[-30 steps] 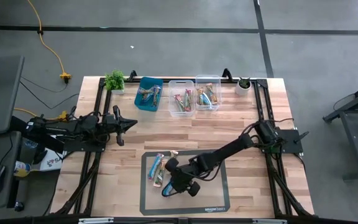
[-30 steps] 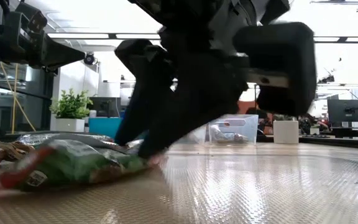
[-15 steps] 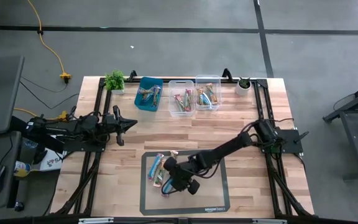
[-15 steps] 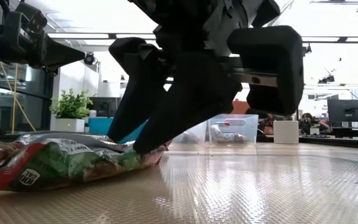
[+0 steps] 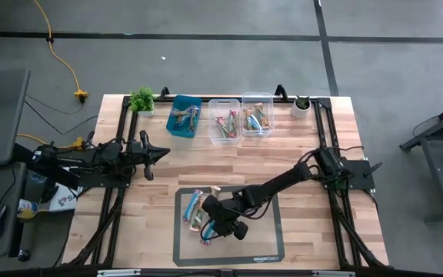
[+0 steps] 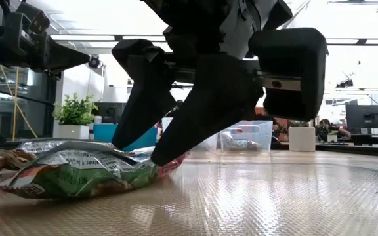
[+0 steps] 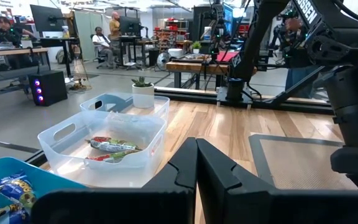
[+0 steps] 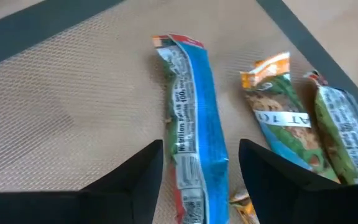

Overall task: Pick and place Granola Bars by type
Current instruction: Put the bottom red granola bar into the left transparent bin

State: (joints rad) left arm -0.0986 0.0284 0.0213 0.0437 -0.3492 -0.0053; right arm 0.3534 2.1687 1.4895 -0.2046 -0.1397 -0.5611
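I need to grab the blue granola bar by its barcode end (image 8: 192,183) with my right gripper.
Several granola bars lie flat on the dark mat (image 5: 264,235) near the table's front, at its left part (image 5: 194,208). My right gripper (image 5: 208,225) is low over them and open. In the right wrist view its two fingers stand on either side of a blue-wrapped bar (image 8: 191,124). An orange-and-green bar (image 8: 278,118) and another bar (image 8: 344,137) lie beside it. The low view shows the gripper (image 6: 140,154) pointing down at a bar (image 6: 84,174) lying on the mat. My left gripper (image 5: 160,153) waits shut at the table's left, seen also in its wrist view (image 7: 196,149). My right gripper comes at the blue bar from above, slanting, one finger (image 8: 135,180) on each long side and the fingers across it. The bar lies flat on the mat. One fingertip (image 6: 159,160) is down at the bar's end; I cannot tell whether it touches.
A teal bin (image 5: 183,115) and two clear bins (image 5: 224,121) (image 5: 257,115) with bars in them stand along the far edge, between two small potted plants (image 5: 141,98) (image 5: 301,104). Bare wood lies between the bins and the mat.
My right gripper has stayed in place over the bars, and its fingers have spread apart. The bar under it has shifted on the mat and lies more level than before.
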